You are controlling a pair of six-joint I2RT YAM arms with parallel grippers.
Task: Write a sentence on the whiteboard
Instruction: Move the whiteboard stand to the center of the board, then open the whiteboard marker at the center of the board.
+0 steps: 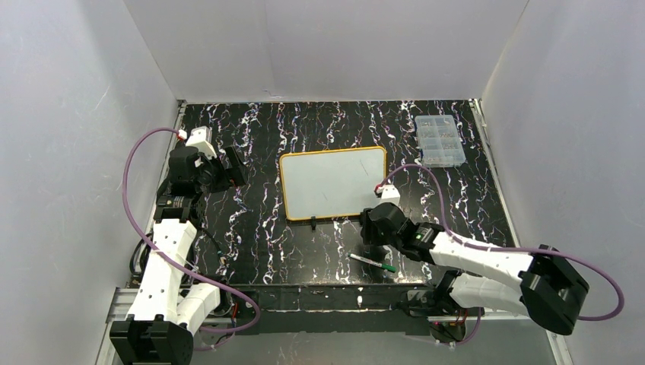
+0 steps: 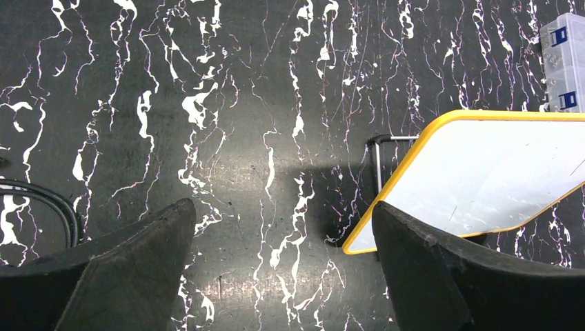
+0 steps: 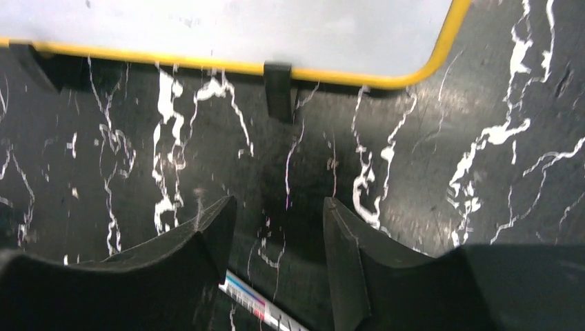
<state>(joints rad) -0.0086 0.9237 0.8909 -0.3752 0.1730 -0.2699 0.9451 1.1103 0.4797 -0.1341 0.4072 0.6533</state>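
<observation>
I will grab the marker pen across its white body (image 1: 367,261) (image 3: 268,310) with my right gripper next. The green end with the cap of the marker pen then stays free to hand to my left gripper.
The whiteboard (image 1: 332,182), white with a yellow-orange frame and black clip feet, stands tilted on a stand in the middle of the black marbled table; its corner shows in the left wrist view (image 2: 497,172) and its near edge in the right wrist view (image 3: 227,31). A marker pen (image 1: 373,262) with a green cap lies on the table in front of the board. My right gripper (image 1: 373,236) is open just above the table, and the pen (image 3: 259,303) lies between and behind its fingers, untouched. My left gripper (image 1: 232,169) is open and empty, left of the board.
A clear compartmented plastic box (image 1: 439,141) stands at the back right, also at the edge of the left wrist view (image 2: 566,62). White walls enclose the table on three sides. A black cable (image 2: 41,200) lies at the left.
</observation>
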